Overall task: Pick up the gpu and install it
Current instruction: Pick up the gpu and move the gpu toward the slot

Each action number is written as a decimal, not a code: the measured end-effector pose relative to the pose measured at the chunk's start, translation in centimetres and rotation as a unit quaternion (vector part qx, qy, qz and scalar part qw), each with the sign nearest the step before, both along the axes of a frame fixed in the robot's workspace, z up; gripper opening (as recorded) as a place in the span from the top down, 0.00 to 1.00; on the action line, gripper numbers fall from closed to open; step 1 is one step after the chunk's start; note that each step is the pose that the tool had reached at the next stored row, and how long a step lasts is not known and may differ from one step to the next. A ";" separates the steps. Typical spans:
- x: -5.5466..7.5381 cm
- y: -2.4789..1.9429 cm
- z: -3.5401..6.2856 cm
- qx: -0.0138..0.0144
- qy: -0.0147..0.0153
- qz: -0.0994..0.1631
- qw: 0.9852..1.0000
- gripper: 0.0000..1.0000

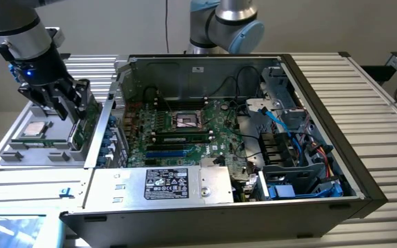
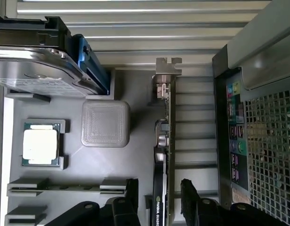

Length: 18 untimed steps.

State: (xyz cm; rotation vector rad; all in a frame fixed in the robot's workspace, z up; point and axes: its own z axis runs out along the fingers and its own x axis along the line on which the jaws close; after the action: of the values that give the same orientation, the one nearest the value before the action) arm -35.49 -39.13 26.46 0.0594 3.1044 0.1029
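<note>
I need to lower my gripper before I close it on the GPU, because my open fingers stop above the top edge of the GPU (image 1: 85, 124).
The gpu (image 2: 165, 141) stands on its edge in a slot of the grey parts tray (image 2: 135, 94), its silver end bracket (image 2: 167, 70) at the far end and its black cooler face beside the green board. My gripper (image 2: 159, 200) is open, its two black fingers (image 2: 189, 197) straddling the near end of the card with a gap on each side. In the exterior view the gripper (image 1: 71, 106) hangs low over the tray (image 1: 19, 155) at that view's left, right above the gpu (image 1: 85, 124). The open computer case (image 1: 309, 103) shows its motherboard (image 1: 184, 134) beside the tray.
On the tray lie a silver hard drive (image 2: 36, 70) in a blue carrier, a CPU (image 2: 40, 144) and a grey square block (image 2: 106, 123). The case's rear panel (image 2: 234, 136) stands close beside the card. Inside the case sit a power supply (image 1: 164, 183) and blue cables (image 1: 288, 129).
</note>
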 end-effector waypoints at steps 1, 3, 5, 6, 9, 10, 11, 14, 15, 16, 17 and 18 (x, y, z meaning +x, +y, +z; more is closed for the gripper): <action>0.0 0.00 -0.18 0.000 0.000 0.000 1.000 0.51; 0.0 -0.01 -0.55 0.000 0.000 0.001 1.000 0.51; 0.0 -0.01 -0.90 0.000 0.000 0.002 1.000 0.51; 0.0 -0.01 -1.09 0.001 0.000 0.002 1.000 0.51; 0.0 0.00 -1.63 0.003 0.000 0.003 1.000 0.51; 0.0 0.00 -1.80 0.003 0.000 0.003 1.000 0.51; 0.0 -0.01 -1.99 0.003 0.000 0.004 1.000 0.51; 0.1 0.01 -2.54 0.004 0.000 0.005 1.000 0.51; 0.2 0.03 -2.72 0.004 0.000 0.005 1.000 0.51; 0.2 0.05 -2.90 0.004 0.000 0.005 1.000 0.51; 0.3 0.10 -3.07 0.004 0.000 0.005 1.000 0.51; 0.3 0.19 -3.23 0.005 0.000 0.005 1.000 0.51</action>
State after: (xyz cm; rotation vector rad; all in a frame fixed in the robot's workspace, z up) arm -35.21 -38.94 23.24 0.0440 3.1047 0.1172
